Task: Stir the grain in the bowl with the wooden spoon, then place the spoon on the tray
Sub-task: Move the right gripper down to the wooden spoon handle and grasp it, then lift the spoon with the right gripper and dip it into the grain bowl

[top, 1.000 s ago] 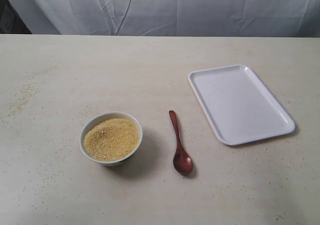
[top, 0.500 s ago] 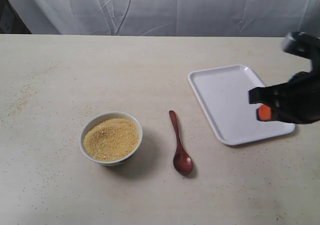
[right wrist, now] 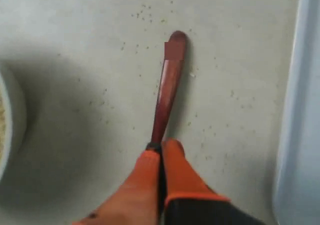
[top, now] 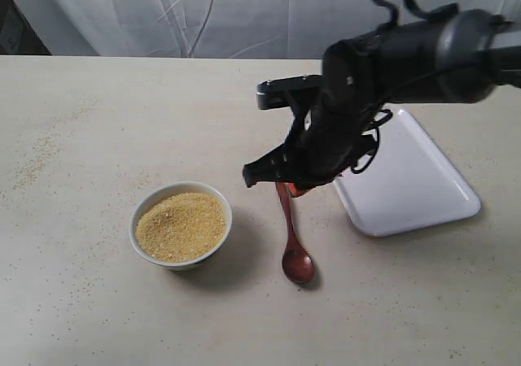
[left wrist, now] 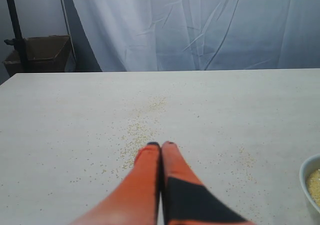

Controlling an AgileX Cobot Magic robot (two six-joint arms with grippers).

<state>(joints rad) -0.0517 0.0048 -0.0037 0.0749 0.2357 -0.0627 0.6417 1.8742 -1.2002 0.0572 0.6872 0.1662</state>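
The wooden spoon will be taken next by its handle (top: 286, 209) with my right gripper, and that leaves its scoop (top: 298, 264) free for the stirring.
The wooden spoon (top: 291, 236) lies flat on the table between the bowl (top: 227, 221) and the tray (top: 415, 183). Golden grain (top: 181, 225) fills the bowl in a low mound. My right gripper (top: 293, 189) hangs over the spoon's handle, its orange fingers pressed together and shut. In the right wrist view the gripper (right wrist: 161, 146) sits just above the spoon (right wrist: 169, 85), whose handle runs out past the fingertips, with the bowl (right wrist: 10, 115) on one side and the tray (right wrist: 300, 110) on the other. My left gripper (left wrist: 161, 145) is shut over bare table, beside the bowl (left wrist: 307, 172); the exterior view does not show it.
Loose spilled grains (top: 37, 159) dot the table's far left, and they also lie ahead of the left gripper as spilled grains (left wrist: 142, 130). A white curtain (top: 260, 12) hangs behind the table. A cardboard box (left wrist: 40, 52) stands beyond the table edge.
The right arm has swung in from the right edge, crossed over the tray and come down above the spoon's handle. Spoon, bowl and tray have not moved.
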